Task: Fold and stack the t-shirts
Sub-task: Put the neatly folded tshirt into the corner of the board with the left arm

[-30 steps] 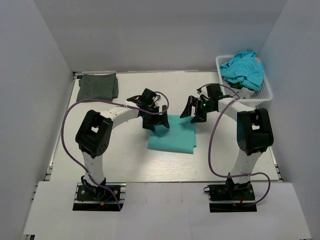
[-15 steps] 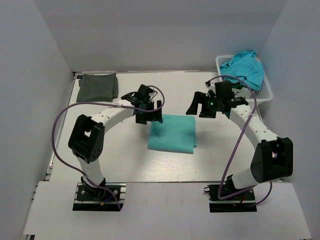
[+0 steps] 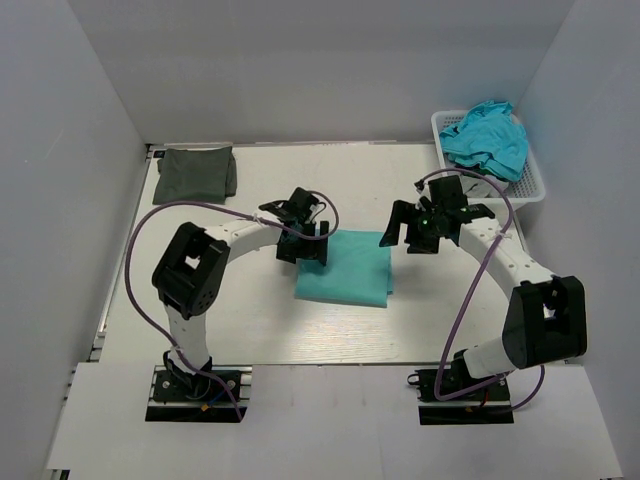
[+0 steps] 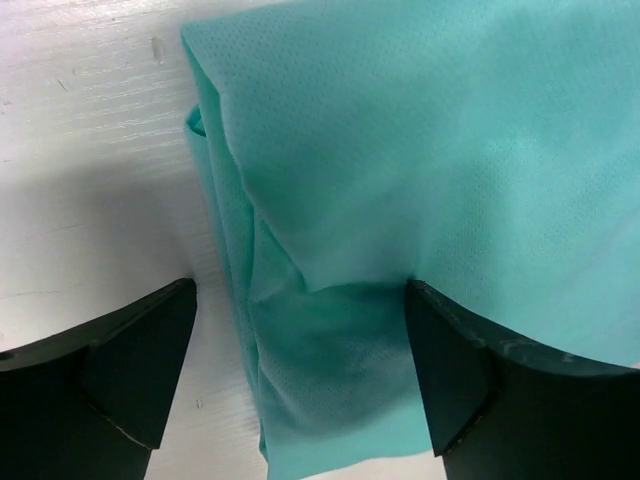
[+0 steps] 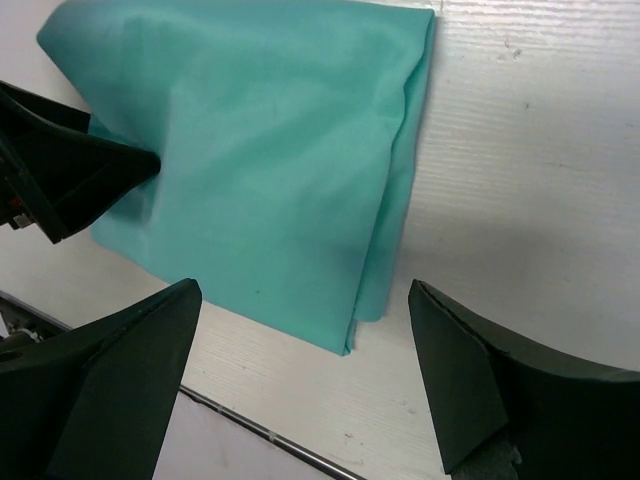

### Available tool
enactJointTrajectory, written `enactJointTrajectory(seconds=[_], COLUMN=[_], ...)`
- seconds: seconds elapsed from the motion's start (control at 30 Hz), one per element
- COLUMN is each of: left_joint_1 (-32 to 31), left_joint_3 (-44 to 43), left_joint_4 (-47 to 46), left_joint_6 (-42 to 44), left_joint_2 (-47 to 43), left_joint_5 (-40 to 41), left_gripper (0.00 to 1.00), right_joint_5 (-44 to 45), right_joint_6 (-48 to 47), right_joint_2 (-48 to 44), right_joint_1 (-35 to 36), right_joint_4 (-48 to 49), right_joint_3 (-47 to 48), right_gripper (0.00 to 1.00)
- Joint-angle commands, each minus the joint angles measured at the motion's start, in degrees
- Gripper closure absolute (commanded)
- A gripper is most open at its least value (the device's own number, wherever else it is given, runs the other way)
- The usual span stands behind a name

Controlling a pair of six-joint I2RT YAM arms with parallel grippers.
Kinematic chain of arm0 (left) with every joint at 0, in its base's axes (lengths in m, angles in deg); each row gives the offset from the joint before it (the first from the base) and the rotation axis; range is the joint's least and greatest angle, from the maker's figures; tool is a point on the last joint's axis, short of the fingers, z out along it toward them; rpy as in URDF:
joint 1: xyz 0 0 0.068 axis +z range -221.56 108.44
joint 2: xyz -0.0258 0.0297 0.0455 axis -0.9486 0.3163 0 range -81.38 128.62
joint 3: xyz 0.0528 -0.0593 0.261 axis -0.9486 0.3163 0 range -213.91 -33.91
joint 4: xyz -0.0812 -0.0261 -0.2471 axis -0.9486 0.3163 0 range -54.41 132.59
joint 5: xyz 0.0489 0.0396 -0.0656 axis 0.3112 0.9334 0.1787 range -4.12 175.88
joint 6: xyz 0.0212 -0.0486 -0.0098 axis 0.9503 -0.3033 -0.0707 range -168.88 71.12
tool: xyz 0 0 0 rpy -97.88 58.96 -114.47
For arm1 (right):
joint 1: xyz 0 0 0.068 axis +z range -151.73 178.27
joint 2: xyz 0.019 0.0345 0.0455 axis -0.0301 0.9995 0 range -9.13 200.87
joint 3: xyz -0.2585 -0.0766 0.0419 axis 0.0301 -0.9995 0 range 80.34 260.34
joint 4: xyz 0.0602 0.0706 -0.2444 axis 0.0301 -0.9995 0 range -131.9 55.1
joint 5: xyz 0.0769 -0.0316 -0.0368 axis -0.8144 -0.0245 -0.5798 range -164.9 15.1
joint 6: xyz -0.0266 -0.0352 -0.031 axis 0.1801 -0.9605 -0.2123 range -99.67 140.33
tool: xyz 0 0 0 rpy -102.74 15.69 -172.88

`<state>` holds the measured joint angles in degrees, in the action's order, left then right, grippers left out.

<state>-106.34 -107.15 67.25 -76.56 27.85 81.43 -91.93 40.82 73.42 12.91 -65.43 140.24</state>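
Observation:
The teal-green t-shirt is still folded. Next, my left gripper will grab all layers of its edge nearest the olive-green shirt to stack it.
A teal-green t-shirt (image 3: pixel 345 268) lies folded into a rectangle at the table's middle. My left gripper (image 3: pixel 303 246) is open at its far left corner. In the left wrist view the layered cloth edge (image 4: pixel 320 330) lies between the spread fingers (image 4: pixel 130 360), and the left gripper (image 4: pixel 300 375) is not closed on it. My right gripper (image 3: pixel 417 232) is open and empty, just beyond the shirt's far right corner. In the right wrist view the right gripper (image 5: pixel 305 375) hovers above the shirt (image 5: pixel 250 150). A dark olive-green shirt (image 3: pixel 197 172) lies folded square at the far left.
A white basket (image 3: pixel 532 180) at the far right holds crumpled teal-blue shirts (image 3: pixel 487 138). White walls enclose the table on three sides. The left gripper's finger (image 5: pixel 70 175) shows in the right wrist view at the shirt's edge.
The left gripper lifted back, then came down onto the shirt's far left corner. The right arm swung its elbow out to the right and its gripper has risen and moved away to the right.

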Motion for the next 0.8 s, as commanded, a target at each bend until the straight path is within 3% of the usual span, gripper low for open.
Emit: enactJointTrajectory(seconds=[0.0, 0.13, 0.23, 0.3, 0.37, 0.43, 0.5, 0.77], left_joint_1=[-2.39, -2.92, -3.45, -3.45, -3.45, -3.45, -3.45, -2.4], left_joint_3=[1.6, 0.11, -3.23, -3.23, -2.18, -2.18, -4.37, -5.43], left_joint_4=[0.16, 0.68, 2.79, 2.1, 0.78, 0.77, 3.05, 0.42], left_joint_6=[0.0, -0.61, -1.15, -2.11, -2.11, -2.11, -2.11, 2.71], left_joint_2=[2.03, 7.04, 10.64, 10.65, 10.13, 10.13, 9.52, -1.55], left_joint_5=[5.23, 6.29, 6.29, 5.6, 4.45, 5.06, 7.24, 9.71], left_gripper=[0.07, 0.18, 0.39, 0.57, 0.67, 0.88, 1.0, 1.0], right_joint_5=[1.57, 2.71, 4.03, 4.29, 5.17, 5.7, 5.96, 6.75], right_joint_6=[0.16, 0.86, 1.22, 1.04, 0.96, 0.43, 0.34, -0.01], right_joint_2=[-2.03, -2.83, -3.7, -4.58, -5.63, -6.08, -7.22, -10.29], right_joint_1=[-0.31, -0.31, -0.48, -0.48, -0.66, -0.83, -0.83, -1.1], right_joint_4=[-0.24, -0.33, -0.76, -1.47, -2.08, -2.34, -2.44, -3.66], right_joint_3=[-0.75, -1.36, -1.71, -1.8, -1.98, -2.33, -2.77, -3.47], right_gripper=[0.1, 0.1, 0.1, 0.1, 0.1, 0.1, 0.1, 0.1])
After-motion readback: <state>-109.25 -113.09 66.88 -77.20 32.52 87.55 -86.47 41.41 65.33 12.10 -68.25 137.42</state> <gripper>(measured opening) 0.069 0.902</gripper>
